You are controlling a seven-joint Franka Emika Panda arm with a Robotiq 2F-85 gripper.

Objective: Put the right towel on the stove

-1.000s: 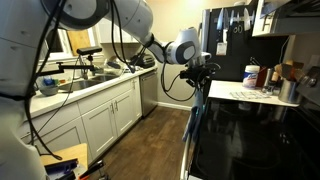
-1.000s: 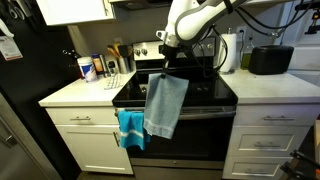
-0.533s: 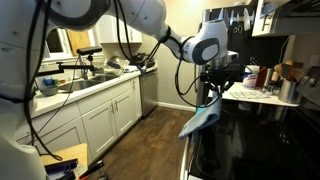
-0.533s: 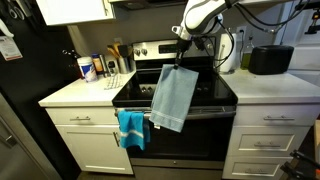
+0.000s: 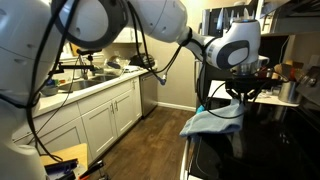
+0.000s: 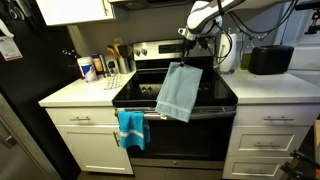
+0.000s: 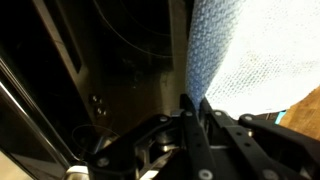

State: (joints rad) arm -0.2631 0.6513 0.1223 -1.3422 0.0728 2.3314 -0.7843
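The gripper should move the towel farther over the stove before letting go, because the towel's lower end hangs past the stove's front edge and would drop short if the gripper opened now.
A light blue towel (image 6: pixel 180 91) hangs from my gripper (image 6: pixel 190 62) over the front of the black stove top (image 6: pixel 205 88); its lower end trails past the stove's front edge. In an exterior view the same towel (image 5: pixel 215 122) drapes onto the stove's near edge below the gripper (image 5: pixel 244 97). The wrist view shows the jaws (image 7: pixel 193 106) shut on a pinch of the towel (image 7: pixel 240 50). A second, bright teal towel (image 6: pixel 131 128) hangs on the oven door handle at the left.
A counter (image 6: pixel 75 93) beside the stove holds a tub and utensils. A black appliance (image 6: pixel 270 60) and a paper towel roll (image 6: pixel 230 52) stand on the other counter. White cabinets (image 5: pixel 90 120) and a sink counter line the far wall.
My gripper has carried the light blue towel level from in front of the stove to over the stove top; the towel now swings out and rests partly on the stove's front edge.
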